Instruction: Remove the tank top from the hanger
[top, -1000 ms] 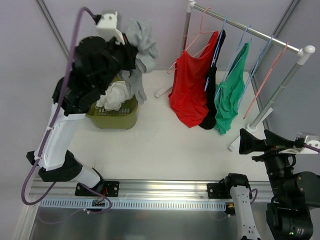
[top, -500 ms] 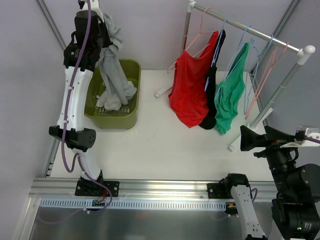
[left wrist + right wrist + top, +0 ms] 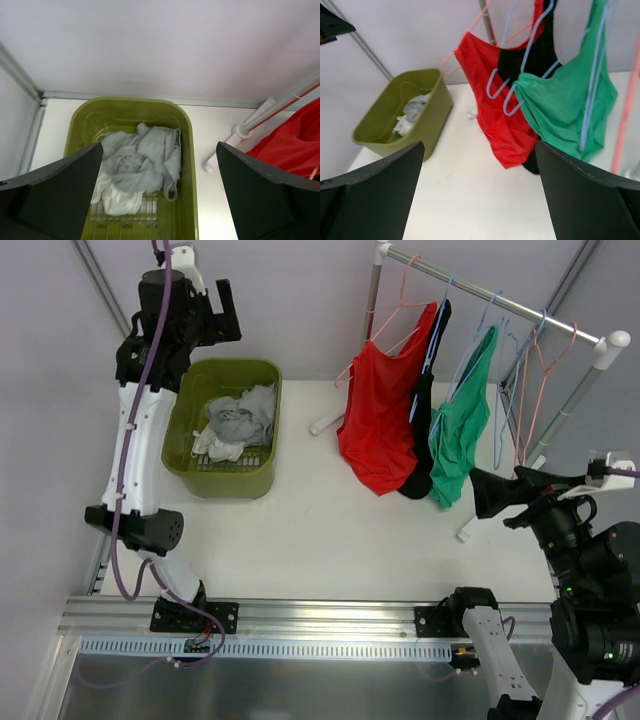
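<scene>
I will next use my right gripper to take hold of the green tank top's blue hanger by its arm near the hook [image 3: 479, 331]. The hook and straps then stay free for taking the tank top off.
Three tank tops hang on hangers from the rail [image 3: 500, 302]: a red one [image 3: 378, 415] on a pink hanger, a black one [image 3: 422, 430] and a green one [image 3: 460, 430] on blue hangers. A grey tank top [image 3: 245, 412] lies crumpled in the green basket [image 3: 222, 480] on top of a white garment. High over the basket's back edge, my left gripper [image 3: 225, 312] is open and holds nothing; its wrist view looks down on the grey tank top [image 3: 145, 157]. My right gripper [image 3: 490, 495] is open near the green top's hem, facing the red top [image 3: 495, 110] and green top [image 3: 565, 110].
Bare blue and pink hangers [image 3: 530, 370] hang at the rail's right end. The rack's white feet [image 3: 325, 423] and posts stand on the table to the left and right of the garments. The basket [image 3: 420, 120] sits at the back left by the wall.
My left gripper has opened and the grey tank top has dropped from it into the basket. The right gripper has shifted slightly towards the rack.
</scene>
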### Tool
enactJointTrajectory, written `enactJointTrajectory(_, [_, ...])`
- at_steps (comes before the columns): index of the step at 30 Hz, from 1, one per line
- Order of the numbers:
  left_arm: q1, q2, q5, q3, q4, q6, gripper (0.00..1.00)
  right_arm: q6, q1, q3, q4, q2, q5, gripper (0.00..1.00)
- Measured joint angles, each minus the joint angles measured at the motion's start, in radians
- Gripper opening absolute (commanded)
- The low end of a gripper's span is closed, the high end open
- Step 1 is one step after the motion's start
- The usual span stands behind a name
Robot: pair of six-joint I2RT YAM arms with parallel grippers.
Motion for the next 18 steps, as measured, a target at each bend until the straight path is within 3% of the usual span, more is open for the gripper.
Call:
enactJointTrajectory(5, [0.000, -0.240, -0.053, -0.208, 0.031, -0.029, 0.99, 0.086, 0.001, 0.119, 0.070, 0.156, -0.140, 0.99])
enactJointTrajectory(11, [0.000, -0.588, 0.013, -0.667, 0.068, -0.154, 0.99, 0.249, 0.002, 0.183, 0.236, 0.384, -0.287, 0.81])
enactJointTrajectory(14, [0.000, -0.714, 0.069, -0.892, 0.045, -0.211, 0.99, 0.287, 0.010, 0.253, 0.257, 0.524, -0.287, 0.75])
enactJointTrajectory(18, [0.000, -0.821, 0.139, -1.087, 0.024, -0.219, 0.99, 0.258, 0.060, 0.399, 0.199, 0.700, -0.170, 0.70])
